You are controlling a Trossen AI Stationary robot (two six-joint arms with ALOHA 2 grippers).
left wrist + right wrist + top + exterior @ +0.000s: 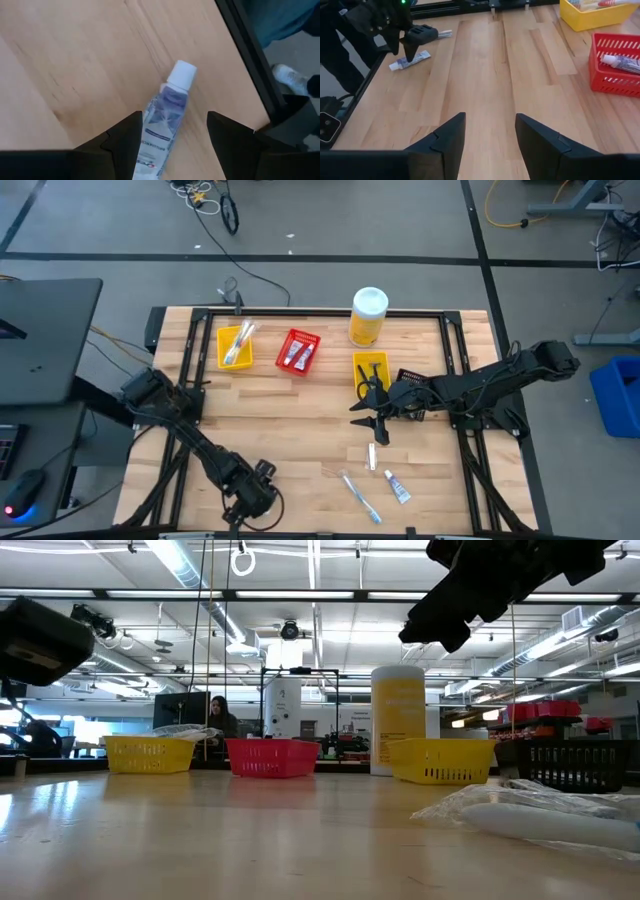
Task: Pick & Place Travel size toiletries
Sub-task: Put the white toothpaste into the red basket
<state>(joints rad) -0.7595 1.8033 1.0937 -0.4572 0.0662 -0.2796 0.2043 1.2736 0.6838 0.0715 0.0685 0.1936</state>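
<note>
The toothpaste tube needs to go into the red bin (pixel 297 353), so I will next grab it with my left gripper by its body, below its cap.
A white mini toothpaste tube (pixel 167 107) with blue print and a white cap lies flat on the table near its front edge, left of the middle. My left gripper (pixel 175 116) is open, low over it, with one finger on each side of the tube's body. The right wrist view shows this gripper (pixel 412 42) and the tube (pixel 410 60) too. My right gripper (pixel 372 423) is open and empty above the table's right half. A toothbrush (pixel 360 495), another tube (pixel 397 488) and a small packet (pixel 372 457) lie at the front right. My left gripper has its fingers pointing down on either side of the tube's body, below the cap end (pixel 181 72). One finger (pixel 131 132) stands right at the tube's edge, and I cannot tell whether it touches. The tube lies flat on the table.
At the back stand a yellow bin (pixel 235 345) with toothbrushes, a red bin (pixel 298 352) with tubes, a second yellow bin (pixel 370 370), a black bin (pixel 412 380) partly under my right arm and a big yellow bottle (pixel 368 315). A black frame rail (pixel 250 65) runs along the table edge.
</note>
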